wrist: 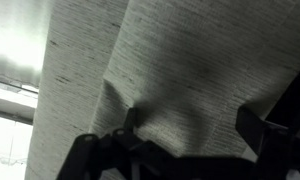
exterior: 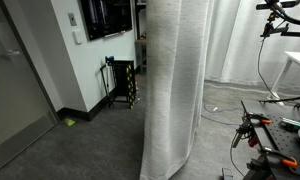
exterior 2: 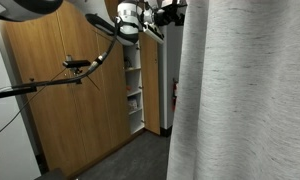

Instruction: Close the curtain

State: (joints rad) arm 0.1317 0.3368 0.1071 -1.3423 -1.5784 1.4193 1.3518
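My fingers should pinch the curtain (exterior: 175,85) high at its near edge next, then pull that edge across to close it.
The curtain (exterior: 175,85) is a tall light grey-white drape with a heathered weave, hanging in vertical folds to the floor. In an exterior view it fills the right half (exterior 2: 245,95). My gripper (exterior 2: 171,14) is up high at the curtain's near edge. In the wrist view the fabric (wrist: 180,70) fills the frame and lies between my gripper's (wrist: 190,122) two fingers. The fingers stand wide apart, so the gripper is open. The left fingertip presses into the cloth and puckers it.
A wooden wardrobe (exterior 2: 70,100) and open shelves (exterior 2: 135,90) stand beside the arm. A black cart (exterior: 120,85), a wall screen (exterior: 105,15), a smoother white sheer curtain (exterior: 235,40), a white table (exterior: 295,62) and tripod gear (exterior: 265,135) surround the curtain.
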